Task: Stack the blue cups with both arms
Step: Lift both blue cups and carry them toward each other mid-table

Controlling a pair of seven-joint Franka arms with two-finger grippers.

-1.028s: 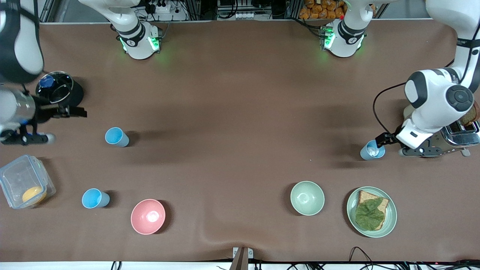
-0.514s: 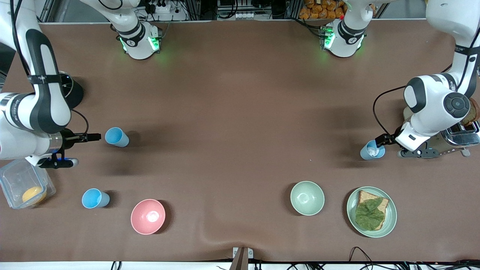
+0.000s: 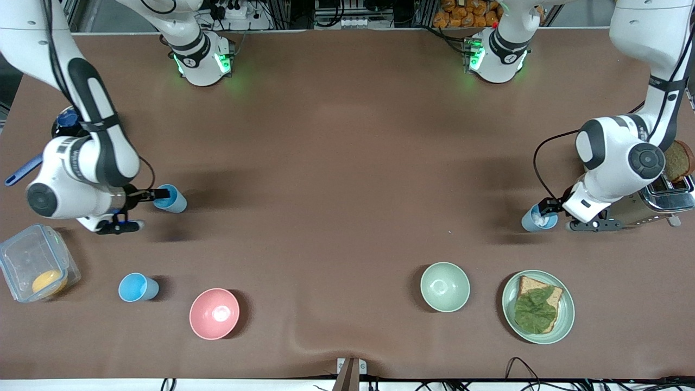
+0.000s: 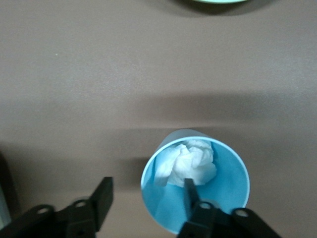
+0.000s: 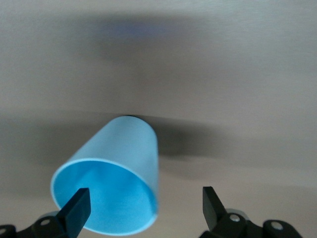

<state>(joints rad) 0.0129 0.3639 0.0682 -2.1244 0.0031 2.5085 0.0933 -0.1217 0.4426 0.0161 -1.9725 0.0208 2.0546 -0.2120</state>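
I will next use my right gripper to grab the sky-blue cup toward the right arm's end by its rim. Then it can be stacked with the grey-blue cup.
A sky-blue cup (image 3: 169, 199) stands toward the right arm's end of the table. My right gripper (image 3: 159, 194) is at its rim, open; in the right wrist view the cup (image 5: 111, 181) lies between the spread fingertips of the gripper (image 5: 144, 203), close to one of them. A second sky-blue cup (image 3: 138, 287) stands nearer the front camera. The grey-blue cup (image 3: 537, 218) with white crumpled paper inside stands toward the left arm's end. My left gripper (image 3: 545, 208) is open at it; in the left wrist view one finger of the gripper (image 4: 146, 194) is inside the cup (image 4: 218, 186) and the other is outside the wall.
A pink bowl (image 3: 214, 313) is beside the second sky-blue cup. A pale green bowl (image 3: 444, 286) and a plate (image 3: 564, 320) with bread and lettuce lie nearer the front camera than the grey-blue cup. A clear container (image 3: 35, 269), a black pot (image 3: 68, 122) and a toaster (image 3: 665, 198) stand at the table's ends.
My right arm has swung in from the table's end and brought its gripper to the sky-blue cup. My left gripper has edged closer onto the grey-blue cup.
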